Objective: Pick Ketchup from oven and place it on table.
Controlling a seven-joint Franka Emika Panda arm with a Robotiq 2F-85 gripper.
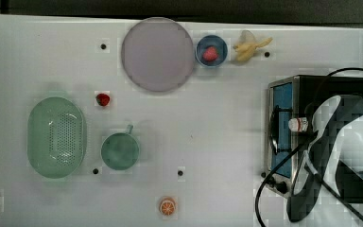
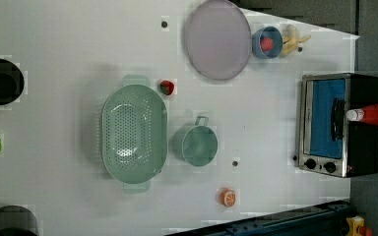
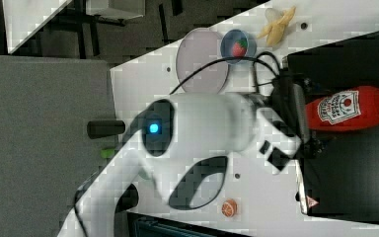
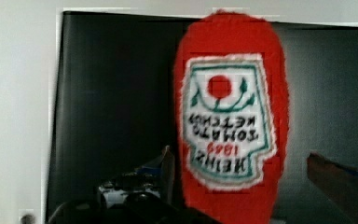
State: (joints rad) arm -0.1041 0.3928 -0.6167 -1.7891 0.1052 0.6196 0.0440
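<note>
The Ketchup [image 4: 233, 116] needs to go from the oven to the white table. My gripper should grab the bottle by its labelled red body [image 4: 229, 149] next.
The Ketchup [image 4: 233, 116], a red squeeze bottle with a white-and-red label, lies on its side on the black top of the oven [image 4: 116, 93]. My gripper [image 4: 256, 179] is open, one finger on each side of the bottle, one close to it and the other with a gap. In the top view the white cap [image 1: 298, 124] pokes out over the oven's blue glass door [image 1: 283, 97], while my white arm [image 1: 354, 142] covers the rest. The right view shows the Ketchup [image 3: 348, 108] just beyond my gripper [image 3: 303, 126]. The left view shows the Ketchup [image 2: 374, 114] on the oven [image 2: 362, 147]. The white table [image 1: 217, 142] spreads around it.
On the table stand a green colander [image 1: 56, 137], a green cup [image 1: 119, 151], a purple plate [image 1: 157, 53], a blue bowl [image 1: 211, 51] holding a strawberry, a banana [image 1: 250, 47], a loose strawberry [image 1: 103, 99] and an orange half [image 1: 167, 206]. Black cables [image 1: 264, 189] hang by the oven.
</note>
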